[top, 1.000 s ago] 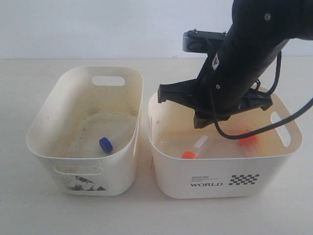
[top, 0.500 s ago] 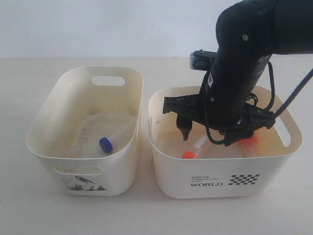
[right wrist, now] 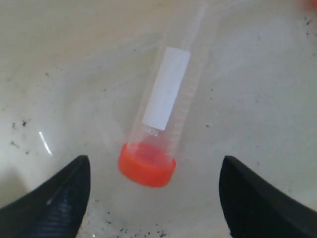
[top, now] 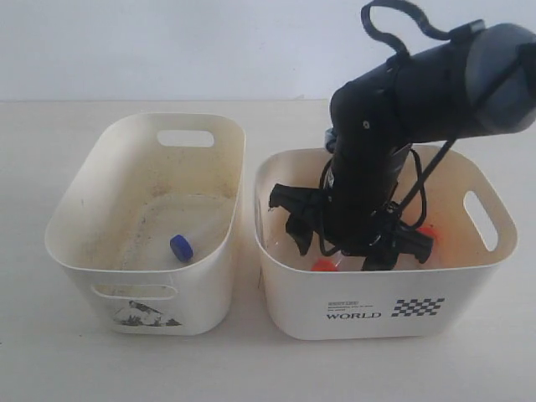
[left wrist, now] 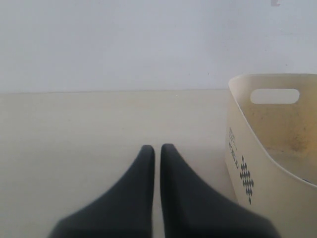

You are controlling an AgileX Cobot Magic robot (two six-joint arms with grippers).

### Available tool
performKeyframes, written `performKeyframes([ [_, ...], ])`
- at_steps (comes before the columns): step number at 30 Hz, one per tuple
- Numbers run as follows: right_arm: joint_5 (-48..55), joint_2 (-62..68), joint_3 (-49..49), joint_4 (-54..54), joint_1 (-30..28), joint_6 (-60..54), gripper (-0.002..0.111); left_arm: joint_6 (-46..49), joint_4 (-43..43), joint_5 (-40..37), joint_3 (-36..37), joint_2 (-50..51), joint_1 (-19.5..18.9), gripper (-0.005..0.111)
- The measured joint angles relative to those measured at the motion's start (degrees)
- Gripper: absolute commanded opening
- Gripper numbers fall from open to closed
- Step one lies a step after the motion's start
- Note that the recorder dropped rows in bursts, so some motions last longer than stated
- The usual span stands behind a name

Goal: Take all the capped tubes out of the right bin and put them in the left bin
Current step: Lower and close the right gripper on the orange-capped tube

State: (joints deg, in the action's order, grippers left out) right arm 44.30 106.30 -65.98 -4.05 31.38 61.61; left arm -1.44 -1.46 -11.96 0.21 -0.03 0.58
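Note:
The robot's right gripper needs to go lower before it closes on the orange cap (top: pixel 325 265) (right wrist: pixel 147 165), because its spread fingers stop above the cap.
The right bin (top: pixel 289 314), printed "WORLD", holds an orange-capped tube (top: pixel 323 265) near its front wall. A second orange cap (top: pixel 427 234) shows further right, partly behind the arm. My right gripper (top: pixel 358 251) is low inside this bin and open. In the right wrist view the clear tube (right wrist: pixel 166 89) lies on the bin floor, its orange cap (right wrist: pixel 147 168) between the spread fingers of the right gripper (right wrist: pixel 154 159), touching neither. A blue-capped tube (top: pixel 181 246) lies in the left bin (top: pixel 75 260). My left gripper (left wrist: pixel 157 148) is shut and empty over the table.
The two bins stand side by side, almost touching, on a pale table (top: pixel 251 368). In the left wrist view a cream bin (left wrist: pixel 237 139) with a handle slot and a grimy inside stands to one side of the left gripper.
My right arm has come down into the right bin, and its gripper has opened over the orange-capped tube. The tubes have not moved.

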Motion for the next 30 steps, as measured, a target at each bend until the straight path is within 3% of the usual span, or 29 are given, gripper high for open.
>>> performKeyframes([
  [12,-0.4,4.78,0.0,0.0,0.0,3.75,0.066,0.0,-0.11,0.0,0.0,0.0,0.0,0.004],
  [14,-0.4,5.56,0.0,0.37,0.0,3.85,0.056,0.0,-0.11,0.0,0.0,0.0,0.0,0.004],
  [20,1.17,6.01,0.0,0.9,-0.14,3.37,0.004,0.0,-0.11,-0.11,0.0,0.0,0.0,0.004],
  [21,1.33,6.01,0.0,0.9,-0.14,2.96,0.0,0.0,-0.11,-0.11,0.0,0.0,0.0,0.004],
  [30,1.81,5.9,0.0,2.43,-0.14,-2.89,0.0,0.0,-1.05,-0.11,0.0,0.0,0.0,0.004],
])
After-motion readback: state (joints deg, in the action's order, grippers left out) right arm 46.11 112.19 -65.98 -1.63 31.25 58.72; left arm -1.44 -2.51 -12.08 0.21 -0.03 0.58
